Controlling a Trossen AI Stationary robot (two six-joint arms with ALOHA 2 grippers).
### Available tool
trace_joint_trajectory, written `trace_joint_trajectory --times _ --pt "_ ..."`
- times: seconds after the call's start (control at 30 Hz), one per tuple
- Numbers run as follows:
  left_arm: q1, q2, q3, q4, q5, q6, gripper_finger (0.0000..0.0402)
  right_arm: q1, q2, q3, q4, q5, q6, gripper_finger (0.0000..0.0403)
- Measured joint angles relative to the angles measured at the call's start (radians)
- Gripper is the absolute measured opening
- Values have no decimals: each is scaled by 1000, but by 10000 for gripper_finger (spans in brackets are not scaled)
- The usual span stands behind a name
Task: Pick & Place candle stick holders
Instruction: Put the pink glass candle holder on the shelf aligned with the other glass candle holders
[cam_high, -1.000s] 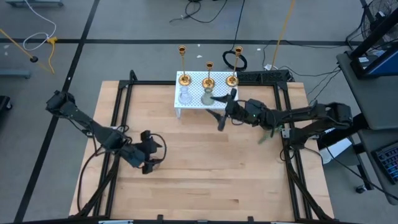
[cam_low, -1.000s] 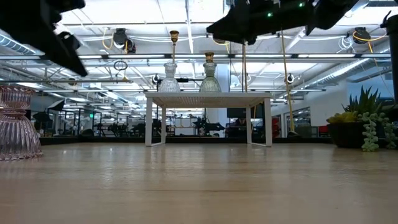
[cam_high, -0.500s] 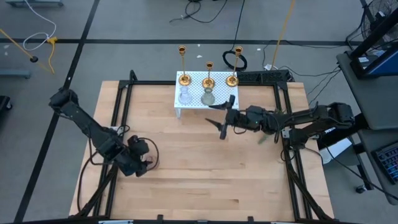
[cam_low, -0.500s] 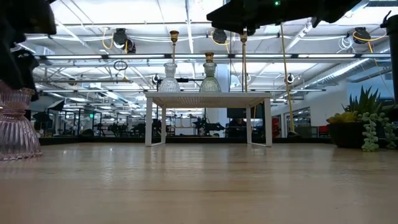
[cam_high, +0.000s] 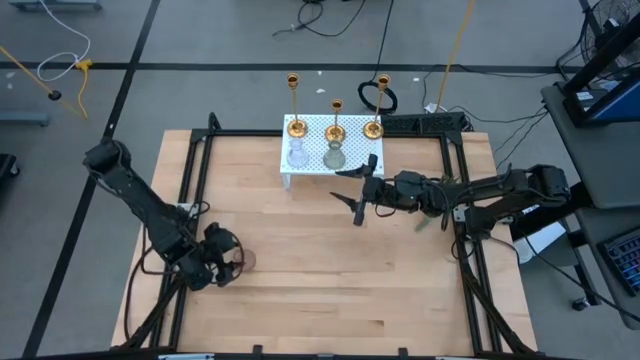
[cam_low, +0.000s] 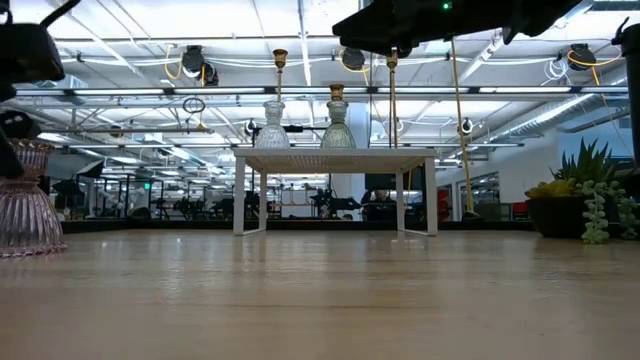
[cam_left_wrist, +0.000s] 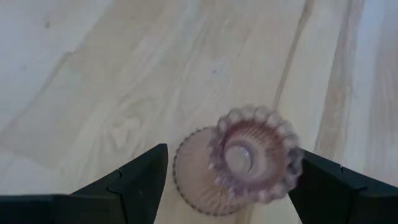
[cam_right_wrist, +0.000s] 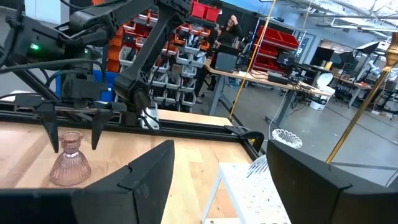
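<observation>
My left gripper picks up the pink glass holder by its narrow neck next and leaves the pink glass holder's round base (cam_left_wrist: 191, 177) free to stand on.
A pink ribbed glass holder (cam_left_wrist: 249, 158) stands upright on its base on the wooden table (cam_high: 330, 280), at the near left (cam_high: 246, 260). My left gripper (cam_left_wrist: 231, 152) is open and points down over it, one finger on each side of the holder, apart from it; this also shows in the right wrist view (cam_right_wrist: 73, 134). My right gripper (cam_high: 355, 190) is open and empty, in the air just in front of the white perforated stand (cam_high: 315, 168). On the stand stand three gold candlesticks (cam_high: 336, 125), a clear glass holder (cam_high: 297, 155) and a greenish one (cam_high: 334, 156).
A potted plant (cam_low: 585, 200) sits at the table's right side. A black frame (cam_high: 205, 150) runs along the table's edges. Bare wood lies between the two grippers and toward the near edge.
My left gripper has gone toward the table's left and near edges and come down over the pink holder, staying open. My right gripper has drawn back from the greenish holder on the stand, a little toward the near edge, then kept still. The holders have stayed put.
</observation>
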Motion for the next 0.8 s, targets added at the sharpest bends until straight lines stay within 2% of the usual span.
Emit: trace_joint_trajectory --times 0.27,0.53,0.63,0.8 --pt "-16 0 -115 192 -46 -13 298 0 0 0 -30 -1 1 247" --pt "-16 0 -128 234 -164 23 294 30 0 0 -94 -7 2 247" --pt "-15 0 -128 249 -164 22 270 51 0 0 -134 -8 31 247" --pt "-15 0 -128 252 -149 9 196 85 1 0 -211 -8 86 247"
